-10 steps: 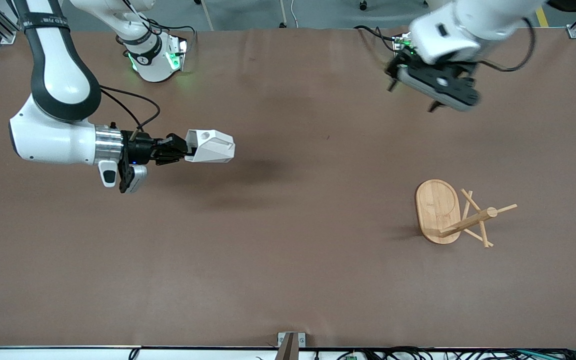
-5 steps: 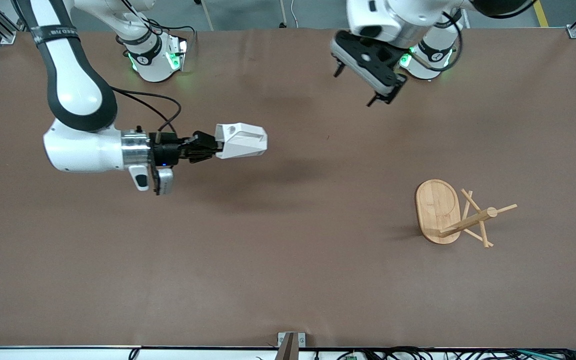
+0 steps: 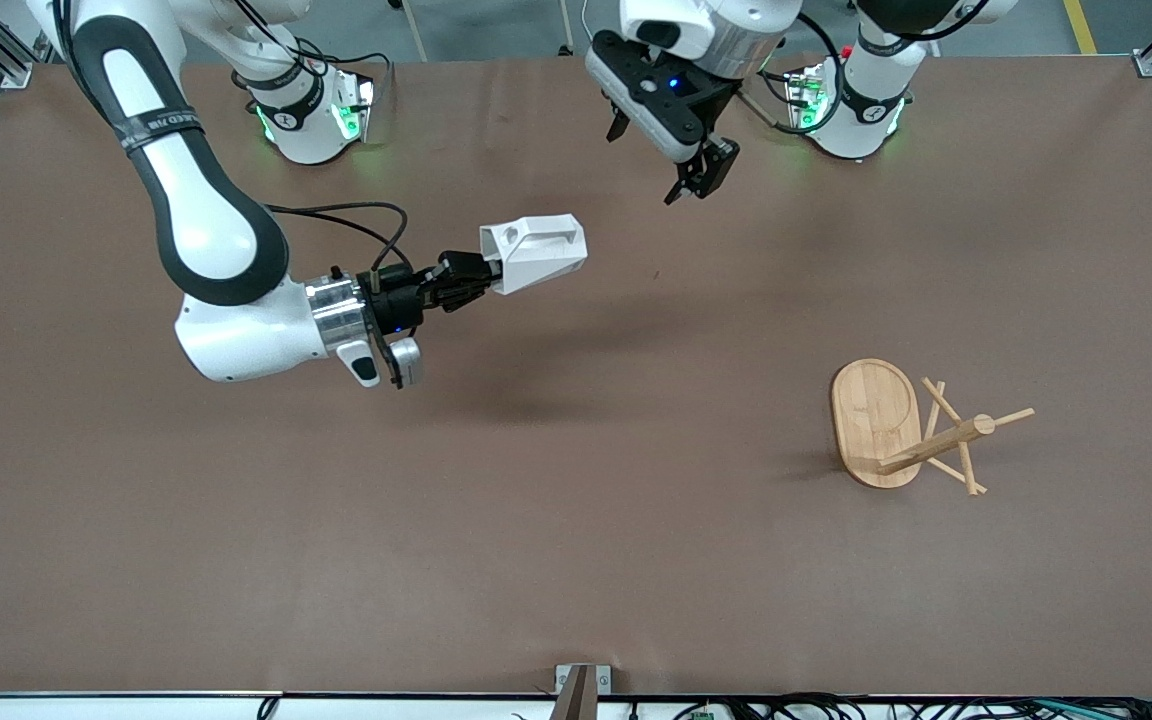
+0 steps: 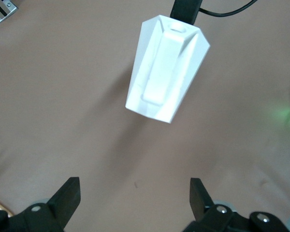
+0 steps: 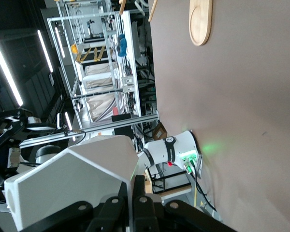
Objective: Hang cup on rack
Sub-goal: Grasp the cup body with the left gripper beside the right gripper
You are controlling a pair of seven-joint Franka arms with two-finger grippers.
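Note:
I will reach the white faceted cup with my left gripper and grab its narrow base. The cup's rim end is then free to meet the rack.
The white faceted cup is held on its side in the air over the table's middle by my right gripper, which is shut on its rim. In the right wrist view the cup fills the space beside the shut right gripper. My left gripper is open and empty, hanging over the table near its own base. The left wrist view looks down on the cup past the open left gripper. The bamboo rack stands toward the left arm's end, apart from both grippers.
The rack's oval base also shows in the right wrist view. The two arm bases stand at the table's back edge. A small metal bracket sits at the table's front edge. The brown table is otherwise bare.
My right arm has carried the cup toward the left arm's end of the table. My left gripper has swung toward the table's middle and stayed open.

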